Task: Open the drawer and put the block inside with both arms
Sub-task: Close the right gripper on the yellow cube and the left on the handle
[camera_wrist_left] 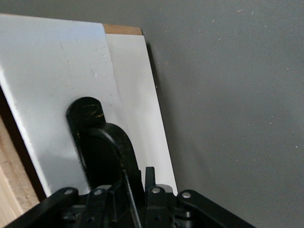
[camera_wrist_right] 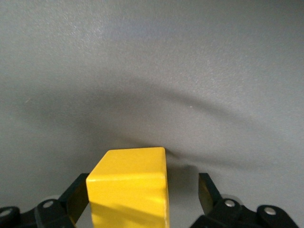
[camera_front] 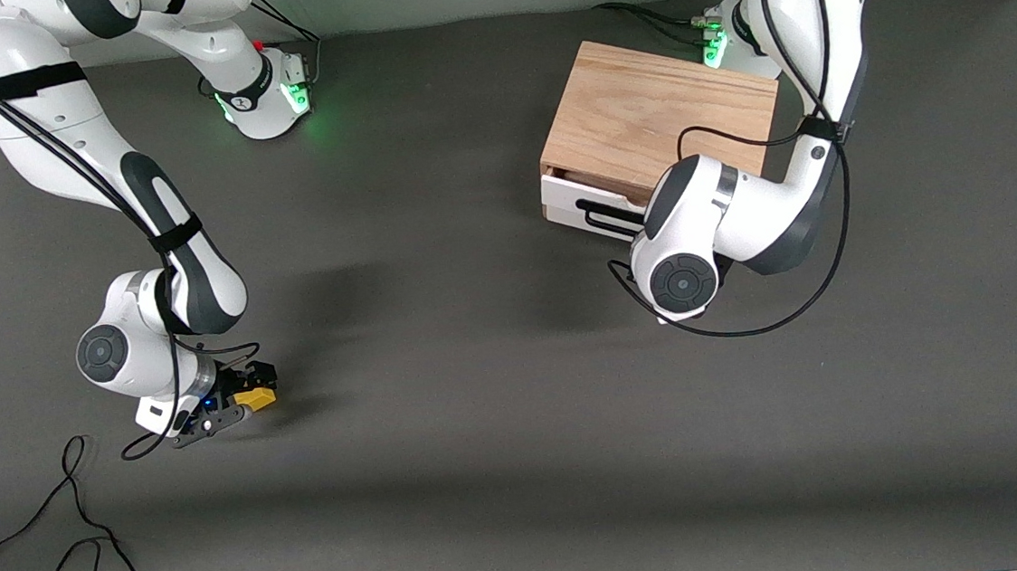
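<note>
My right gripper needs to close on the yellow block (camera_front: 258,398) (camera_wrist_right: 130,190), because both of its fingers are around the block.
The light oak box (camera_front: 658,115) stands toward the left arm's end of the table. Its white drawer (camera_front: 567,197) sits out a little, with a dark gap under the box top. In the front view the left arm's wrist (camera_front: 686,258) hides its gripper in front of the drawer. In the left wrist view my left gripper (camera_wrist_left: 142,179) is shut on the black wire handle (camera_wrist_left: 116,142) of the white panel (camera_wrist_left: 57,85). The yellow block (camera_front: 258,398) lies on the table toward the right arm's end. My right gripper (camera_front: 247,400) is open around the block (camera_wrist_right: 130,190), with a gap at one finger (camera_wrist_right: 205,190).
Loose black cables (camera_front: 84,537) lie on the table nearer the front camera, at the right arm's end. A black cable loop (camera_front: 748,328) hangs from the left arm's wrist. The dark grey table (camera_front: 479,369) runs between block and box.
</note>
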